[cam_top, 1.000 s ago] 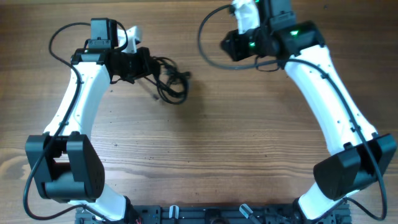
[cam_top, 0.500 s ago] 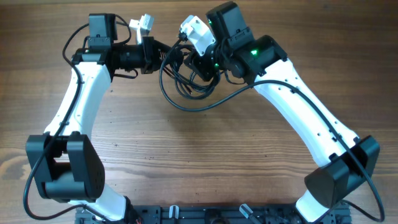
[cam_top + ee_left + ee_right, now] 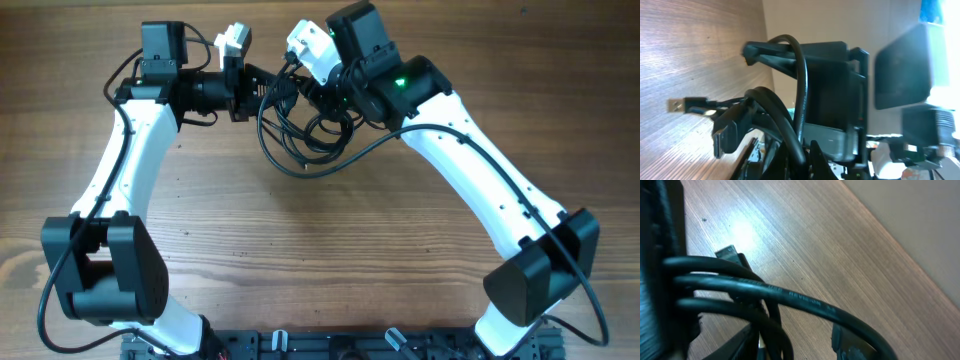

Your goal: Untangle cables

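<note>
My right gripper closes on parts of the cables now, since the cables' bends dip between its open fingers and closing now would catch them.
The cables (image 3: 318,128) are a tangled bundle of thin black loops at the back centre of the wooden table, hanging between both grippers. My left gripper (image 3: 265,88) points right and is shut on strands of the cables (image 3: 800,90); its jaws pinch a strand at the bottom of the left wrist view (image 3: 802,162). My right gripper (image 3: 312,98) faces it from the right, very close. In the right wrist view its jaws (image 3: 795,345) stand apart with several cable strands (image 3: 765,292) running between them. A metal plug end (image 3: 727,252) hangs above the wood; it also shows in the left wrist view (image 3: 677,105).
The right arm's black gripper body (image 3: 825,95) fills the left wrist view just behind the strands. Thicker black arm wires loop near each wrist (image 3: 122,75). The table's back edge (image 3: 890,235) runs close behind the bundle. Bare wood (image 3: 320,250) lies in front.
The right arm swung from the back right over to the bundle, its gripper now around strands. The left gripper shifted right with the cables, whose loops spread wider.
</note>
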Tool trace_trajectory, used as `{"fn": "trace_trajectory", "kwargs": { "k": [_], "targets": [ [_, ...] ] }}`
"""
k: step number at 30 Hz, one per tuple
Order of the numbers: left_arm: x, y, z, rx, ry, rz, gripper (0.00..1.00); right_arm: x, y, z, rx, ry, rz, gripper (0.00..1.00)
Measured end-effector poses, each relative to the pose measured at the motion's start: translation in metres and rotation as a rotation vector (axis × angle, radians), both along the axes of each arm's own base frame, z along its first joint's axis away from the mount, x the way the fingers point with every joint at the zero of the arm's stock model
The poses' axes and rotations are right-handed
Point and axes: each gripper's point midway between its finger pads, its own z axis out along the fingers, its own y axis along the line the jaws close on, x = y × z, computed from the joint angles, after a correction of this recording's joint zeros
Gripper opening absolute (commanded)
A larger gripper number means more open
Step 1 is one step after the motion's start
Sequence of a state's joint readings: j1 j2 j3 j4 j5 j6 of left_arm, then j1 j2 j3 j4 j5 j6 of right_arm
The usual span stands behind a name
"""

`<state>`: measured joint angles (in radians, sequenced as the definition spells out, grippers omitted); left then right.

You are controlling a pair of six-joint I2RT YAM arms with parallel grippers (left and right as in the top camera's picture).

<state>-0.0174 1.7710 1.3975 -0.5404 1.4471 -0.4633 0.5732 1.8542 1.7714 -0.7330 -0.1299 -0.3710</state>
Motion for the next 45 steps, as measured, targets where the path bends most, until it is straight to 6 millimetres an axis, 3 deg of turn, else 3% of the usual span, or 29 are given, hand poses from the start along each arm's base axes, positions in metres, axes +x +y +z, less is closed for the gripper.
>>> {"fn": "trace_trajectory", "kwargs": {
  "k": [2, 4, 10, 13, 16, 22, 25, 27, 30, 33, 36, 37, 38, 39, 42, 45],
  "targets": [
    [-0.001, 0.0, 0.002, -0.011, 0.004, -0.008, 0.04, 0.0, 0.002, -0.004, -0.004, 0.006, 0.004, 0.12],
    [-0.002, 0.0, 0.003, -0.015, 0.004, -0.01, 0.04, -0.001, 0.005, -0.005, 0.01, 0.015, 0.001, 0.05],
    [0.004, 0.008, 0.001, -0.006, 0.002, 0.019, 0.04, -0.004, 0.007, 0.0, 0.155, 0.133, -0.027, 0.04],
    [0.013, 0.014, -0.009, 0.055, 0.004, 0.078, 0.04, -0.01, 0.001, 0.005, 0.271, 0.24, 0.02, 0.04],
    [0.022, 0.016, -0.024, 0.144, 0.013, 0.138, 0.04, -0.024, -0.01, 0.014, 0.381, 0.354, 0.11, 0.04],
    [0.02, 0.013, -0.019, 0.191, -0.012, 0.161, 0.06, -0.046, -0.018, 0.023, 0.465, 0.428, 0.252, 0.04],
    [0.025, 0.017, -0.026, 0.234, -0.009, 0.199, 0.13, -0.059, -0.019, 0.028, 0.503, 0.465, 0.31, 0.04],
    [0.042, 0.035, -0.041, 0.339, -0.013, 0.303, 0.14, -0.072, -0.018, 0.041, 0.577, 0.5, 0.378, 0.04],
    [0.066, 0.082, -0.07, 0.48, 0.029, 0.472, 0.11, -0.09, -0.016, 0.079, 0.702, 0.471, 0.507, 0.04],
    [0.064, 0.083, -0.082, 0.541, 0.063, 0.487, 0.08, -0.102, -0.015, 0.105, 0.787, 0.441, 0.606, 0.04],
    [0.054, 0.059, -0.087, 0.566, 0.062, 0.427, 0.11, -0.098, -0.013, 0.111, 0.802, 0.425, 0.614, 0.04],
    [0.052, 0.051, -0.087, 0.574, 0.037, 0.401, 0.17, -0.083, -0.012, 0.102, 0.758, 0.447, 0.505, 0.04],
    [0.047, 0.035, -0.087, 0.579, 0.005, 0.357, 0.19, -0.079, -0.012, 0.098, 0.744, 0.462, 0.465, 0.04],
    [0.046, 0.032, -0.087, 0.58, -0.019, 0.342, 0.19, -0.072, -0.013, 0.092, 0.72, 0.473, 0.4, 0.04],
    [0.049, 0.032, -0.083, 0.573, -0.09, 0.319, 0.24, -0.046, -0.02, 0.073, 0.644, 0.483, 0.188, 0.04],
    [0.057, 0.06, -0.082, 0.579, -0.11, 0.364, 0.38, -0.031, -0.028, 0.062, 0.608, 0.491, 0.042, 0.04]
  ]
}}
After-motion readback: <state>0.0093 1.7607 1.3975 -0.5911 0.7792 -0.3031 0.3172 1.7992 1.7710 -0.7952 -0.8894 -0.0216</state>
